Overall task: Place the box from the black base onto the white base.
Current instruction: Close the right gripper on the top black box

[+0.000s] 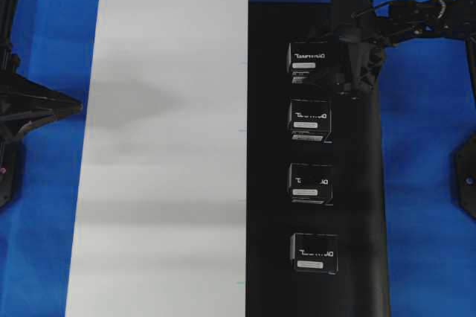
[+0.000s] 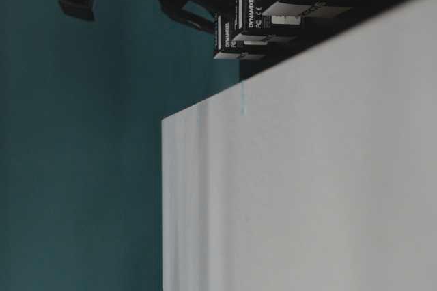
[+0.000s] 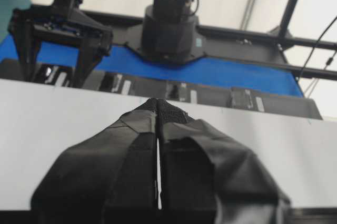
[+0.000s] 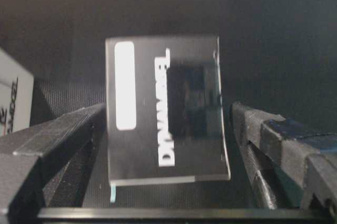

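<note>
The white base is to be filled, so the right gripper will next take hold of the farthest box by its label side point(image 1: 303, 74) point(image 4: 109, 108) and the opposite side.
Several black boxes with white lettering stand in a row on the black base point(image 1: 357, 198). The farthest box point(image 1: 306, 59) point(image 4: 166, 113) lies between the fingers of my right gripper point(image 1: 336, 60) point(image 4: 166, 145), which is open and low over the base. One finger point(image 4: 58, 134) is close beside the box's label side, and the other finger point(image 4: 274, 140) stands a little apart from it. The white base point(image 1: 163, 146) point(image 3: 52, 124) lies bare to the left of the black one. My left gripper point(image 3: 158, 105) point(image 1: 71, 106) is shut and holds nothing, at the white base's left edge.
Three more boxes point(image 1: 310, 120) point(image 1: 311, 183) point(image 1: 313, 251) stand in line nearer on the black base. Blue table point(image 1: 424, 183) surrounds both panels. The right arm point(image 1: 416, 12) reaches in from the far right. In the table-level view the boxes point(image 2: 259, 21) line up behind the white base's edge point(image 2: 307, 168).
</note>
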You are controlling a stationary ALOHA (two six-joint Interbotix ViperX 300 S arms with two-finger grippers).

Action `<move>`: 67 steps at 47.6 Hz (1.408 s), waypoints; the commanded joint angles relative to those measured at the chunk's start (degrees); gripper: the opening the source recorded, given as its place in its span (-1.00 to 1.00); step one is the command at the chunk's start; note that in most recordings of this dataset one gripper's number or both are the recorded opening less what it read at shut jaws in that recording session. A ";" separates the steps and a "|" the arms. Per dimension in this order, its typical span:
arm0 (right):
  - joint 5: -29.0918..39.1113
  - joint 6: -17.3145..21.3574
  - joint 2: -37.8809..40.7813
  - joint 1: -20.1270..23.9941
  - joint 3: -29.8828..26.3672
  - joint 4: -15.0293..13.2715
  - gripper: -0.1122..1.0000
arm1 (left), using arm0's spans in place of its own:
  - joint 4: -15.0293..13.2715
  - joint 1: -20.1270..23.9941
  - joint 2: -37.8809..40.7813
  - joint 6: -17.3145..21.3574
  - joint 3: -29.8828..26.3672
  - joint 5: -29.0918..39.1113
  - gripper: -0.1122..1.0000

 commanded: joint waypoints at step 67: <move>-0.70 2.11 -1.58 1.85 1.58 0.97 0.33 | 0.18 0.18 0.09 -0.09 -1.58 -0.18 -0.86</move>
